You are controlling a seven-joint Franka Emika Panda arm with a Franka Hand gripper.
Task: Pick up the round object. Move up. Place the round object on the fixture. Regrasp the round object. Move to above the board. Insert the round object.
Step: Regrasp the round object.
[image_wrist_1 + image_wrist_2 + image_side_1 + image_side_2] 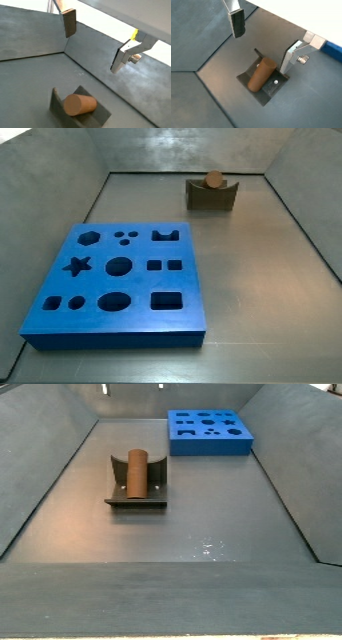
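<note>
The round object's end has to stay free for the board's round hole, so the robot's gripper should next grab the object by its curved side (215,179) (87,102).
The round object (80,104) (260,75), a short brown peg with a tan end, leans at a slant against the notched upright of the fixture (59,107) (272,90), its lower end on the base. Both side views show the round object (213,176) (135,472) resting on the fixture (211,196) (134,498), untouched. My gripper (93,50) (262,52) hovers above the peg, open, with nothing between its fingers (69,25) (237,25). The blue board (120,278) (207,432) with shaped holes lies flat on the floor, well apart from the fixture. One side view shows the tips of the gripper.
Sloping grey walls (54,168) (40,474) enclose the grey floor on all sides. The fixture stands close to one wall (127,95). A blue corner of the board (333,48) shows in a wrist view.
</note>
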